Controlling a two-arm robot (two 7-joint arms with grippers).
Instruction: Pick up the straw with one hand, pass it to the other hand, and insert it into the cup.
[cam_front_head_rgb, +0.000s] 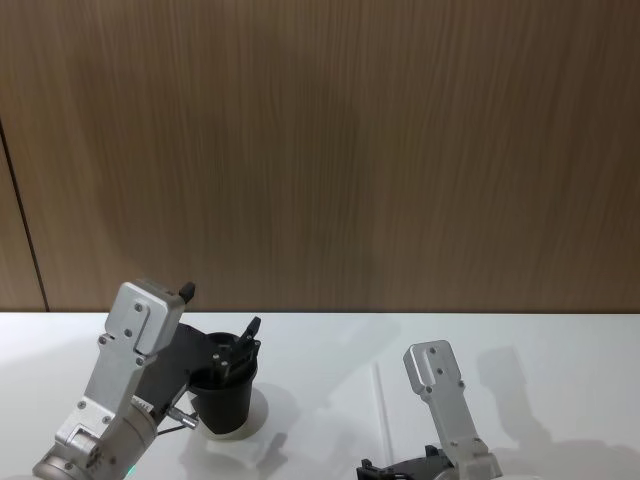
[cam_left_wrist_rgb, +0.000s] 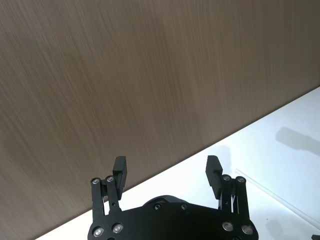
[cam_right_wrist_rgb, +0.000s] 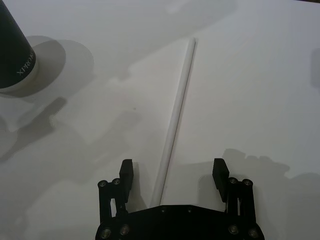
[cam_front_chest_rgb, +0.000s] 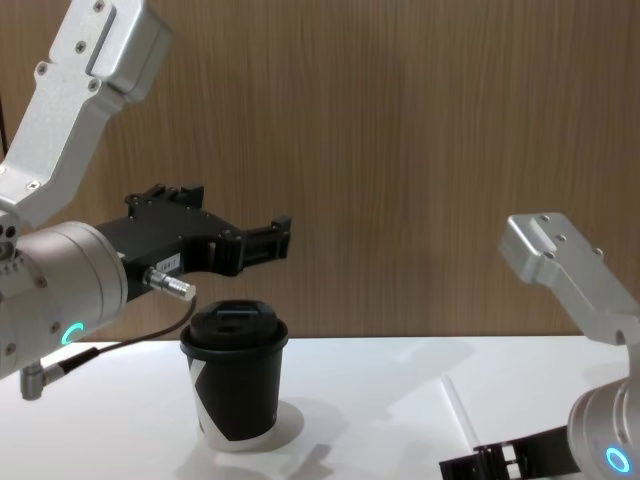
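Observation:
The straw's middle (cam_front_head_rgb: 380, 405) should stay free for the handover, so my right gripper will grab the straw by one end next.
The white straw (cam_right_wrist_rgb: 176, 117) lies flat on the white table, right of the cup; it also shows in the head view as the straw (cam_front_head_rgb: 381, 405). My right gripper (cam_right_wrist_rgb: 173, 172) hangs low over the straw's near end, open, with the straw running between its fingers and untouched. The black lidded cup (cam_front_chest_rgb: 236, 385) stands upright on the table's left part. My left gripper (cam_front_chest_rgb: 274, 240) hovers open just above the cup's lid, pointing toward the wall, with nothing between its fingers (cam_left_wrist_rgb: 120, 169).
A wood-panelled wall (cam_front_head_rgb: 330, 150) rises right behind the white table (cam_front_head_rgb: 540, 350). The left arm's dark cable (cam_front_chest_rgb: 120, 345) droops beside the cup. Bare table surface lies between the cup and the straw and to the right of the straw.

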